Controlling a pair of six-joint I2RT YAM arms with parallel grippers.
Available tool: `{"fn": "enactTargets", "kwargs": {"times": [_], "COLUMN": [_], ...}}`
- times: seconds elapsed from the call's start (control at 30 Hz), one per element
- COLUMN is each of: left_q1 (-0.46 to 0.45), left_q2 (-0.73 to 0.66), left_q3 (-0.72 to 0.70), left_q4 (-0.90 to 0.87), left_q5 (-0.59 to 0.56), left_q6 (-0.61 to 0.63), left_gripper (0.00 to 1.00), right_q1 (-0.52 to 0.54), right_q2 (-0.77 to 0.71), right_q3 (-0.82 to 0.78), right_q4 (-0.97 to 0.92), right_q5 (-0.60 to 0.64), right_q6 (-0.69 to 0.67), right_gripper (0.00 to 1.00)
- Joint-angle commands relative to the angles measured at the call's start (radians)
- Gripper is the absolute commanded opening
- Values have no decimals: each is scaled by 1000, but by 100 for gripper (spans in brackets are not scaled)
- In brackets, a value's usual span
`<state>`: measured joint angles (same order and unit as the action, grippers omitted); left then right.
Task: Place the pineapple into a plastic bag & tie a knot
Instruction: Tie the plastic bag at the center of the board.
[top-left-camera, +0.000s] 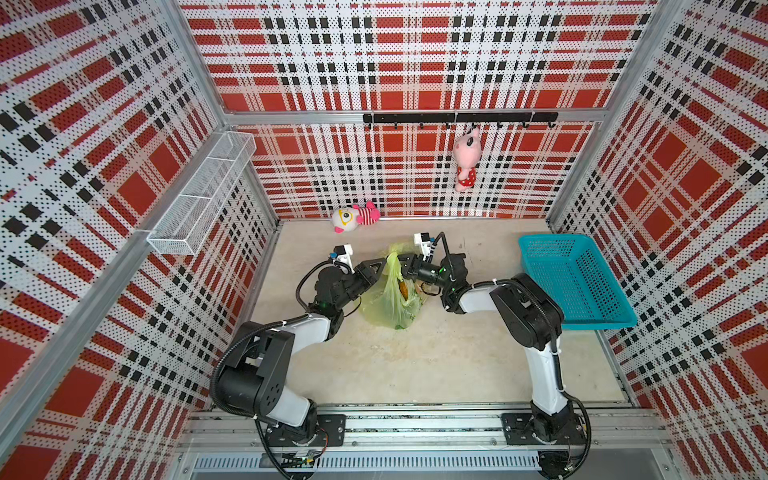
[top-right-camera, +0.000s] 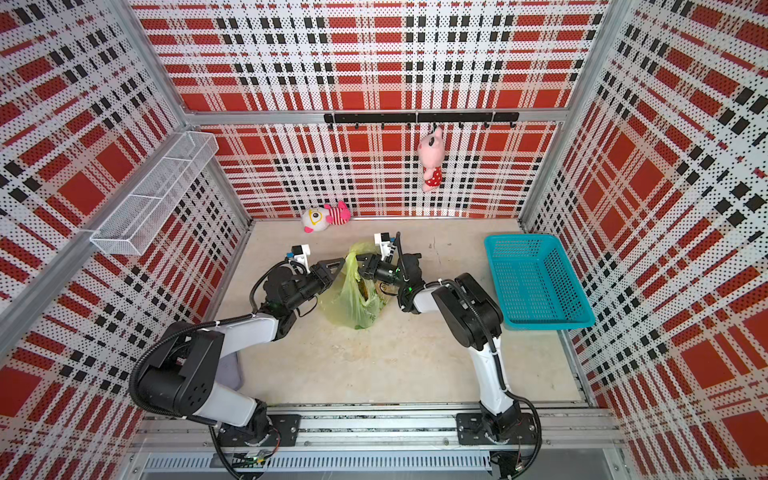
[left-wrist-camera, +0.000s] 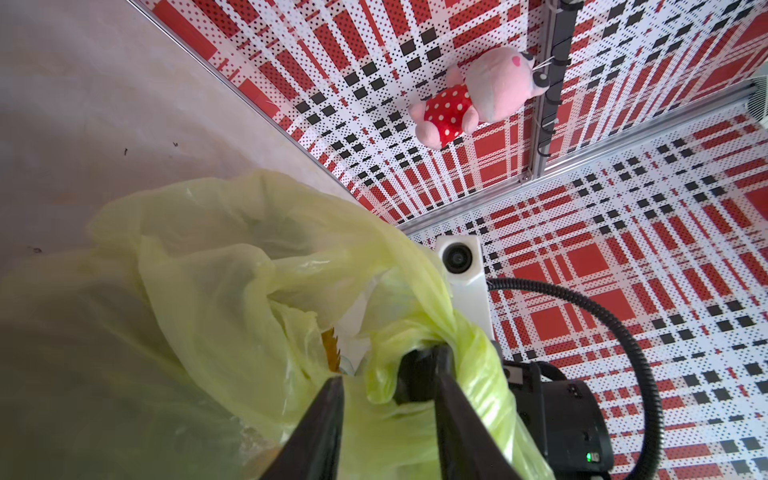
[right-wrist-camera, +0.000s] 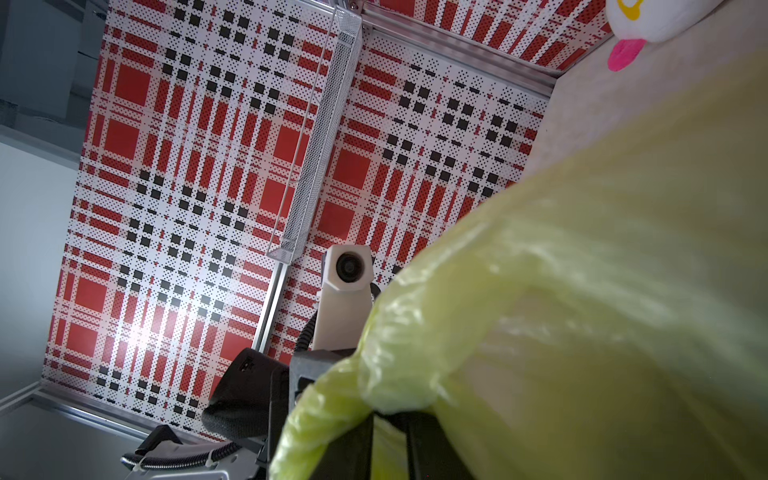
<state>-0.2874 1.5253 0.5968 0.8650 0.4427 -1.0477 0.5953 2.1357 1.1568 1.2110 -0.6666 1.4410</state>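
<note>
I need to pinch the loose top film of the plastic bag with my left gripper next, beside my right gripper, so that my right gripper is free to tie the knot.
The yellow-green plastic bag (top-left-camera: 392, 297) stands on the table's middle, its top pulled up between both grippers. The pineapple (top-left-camera: 403, 289) shows as an orange-brown shape through the film, and its leaf tip (left-wrist-camera: 330, 349) peeks out in the left wrist view. My left gripper (top-left-camera: 379, 266) meets the bag's top from the left. Its fingers (left-wrist-camera: 328, 415) stand apart with loose bag film lying between them. My right gripper (top-left-camera: 402, 266) comes from the right and is shut on a bunched handle strap (right-wrist-camera: 388, 449). More strap drapes over its fingers. The knot is out of view.
A turquoise mesh basket (top-left-camera: 575, 282) sits at the right of the table. A striped plush toy (top-left-camera: 355, 217) lies by the back wall, and a pink plush (top-left-camera: 466, 160) hangs from the hook rail above. A wire shelf (top-left-camera: 203, 195) juts from the left wall.
</note>
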Motion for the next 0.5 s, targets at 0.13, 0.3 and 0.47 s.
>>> {"fn": "enactTargets", "kwargs": {"times": [0.13,0.3,0.47], "left_q1": [-10,6,4], "left_q2": [41,55,89], "left_q3": [2,-22,-15], "left_q4": [135,207,255], "left_q5": [33,10,15], "left_q6": [-77,-133,-169], "left_gripper": [29,26,31], "right_q1": [12,12,12], "right_q2": [3,3,7], "right_q3": [7,6,7], "right_q4": [93,99,103], "right_q5": [-4,-4,-4], "right_q6": [41,45,49], "right_gripper": [15,15,15]}}
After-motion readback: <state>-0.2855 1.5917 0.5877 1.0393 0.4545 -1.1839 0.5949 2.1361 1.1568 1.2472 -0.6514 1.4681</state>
